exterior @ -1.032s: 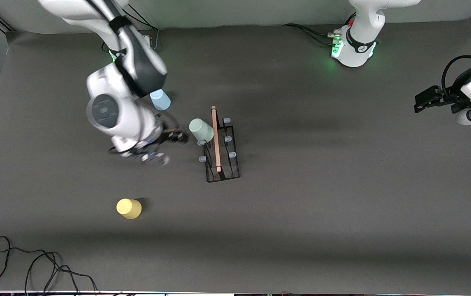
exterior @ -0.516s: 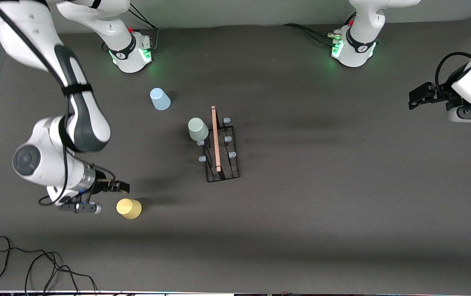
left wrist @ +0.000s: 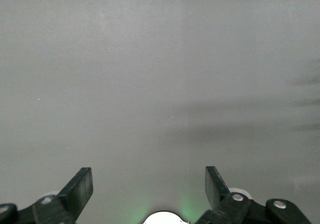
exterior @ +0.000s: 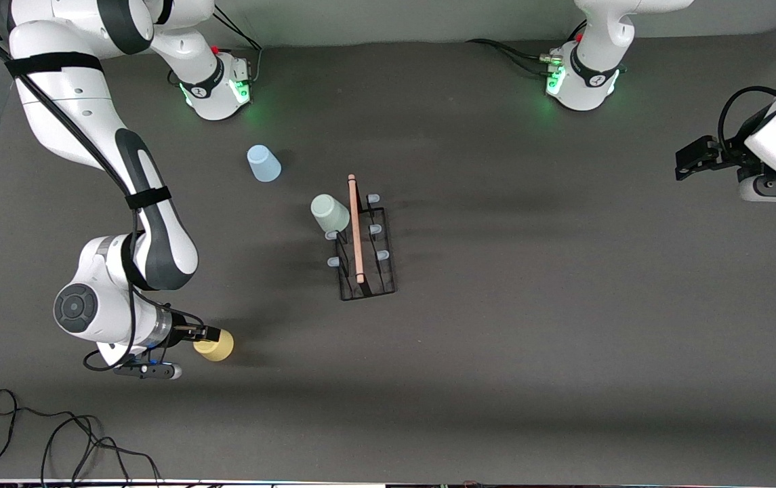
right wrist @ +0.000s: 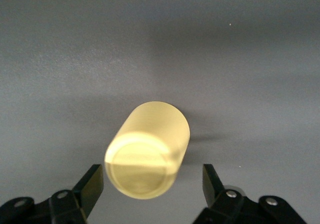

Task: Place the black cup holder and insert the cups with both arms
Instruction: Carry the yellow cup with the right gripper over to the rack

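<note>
My right gripper grabs the yellow cup by its base end [right wrist: 140, 169] next, to set the cup on a peg of the black cup holder.
The yellow cup [exterior: 218, 346] stands mouth down on the table near the right arm's end, nearer to the front camera than the holder. My right gripper [exterior: 206, 334] is open over it; in the right wrist view the cup [right wrist: 150, 146] lies between the open fingers, gripper [right wrist: 152, 184], untouched. The black cup holder [exterior: 367, 271] with its wooden handle [exterior: 356, 230] stands mid-table. The mint green cup [exterior: 329, 213] sits tilted on one of its pegs. The pale blue cup [exterior: 263, 163] stands mouth down toward the right arm's base. My left gripper [exterior: 689, 161] waits open and empty [left wrist: 148, 184] at the left arm's end.
The green-lit arm bases [exterior: 215, 85] [exterior: 581, 81] stand along the table's edge farthest from the front camera. Loose black cables [exterior: 55, 440] lie at the corner nearest the front camera, at the right arm's end.
My right arm has swung from beside the mint green cup and the holder to the yellow cup, and its open gripper now straddles that cup. The left arm has barely moved.
</note>
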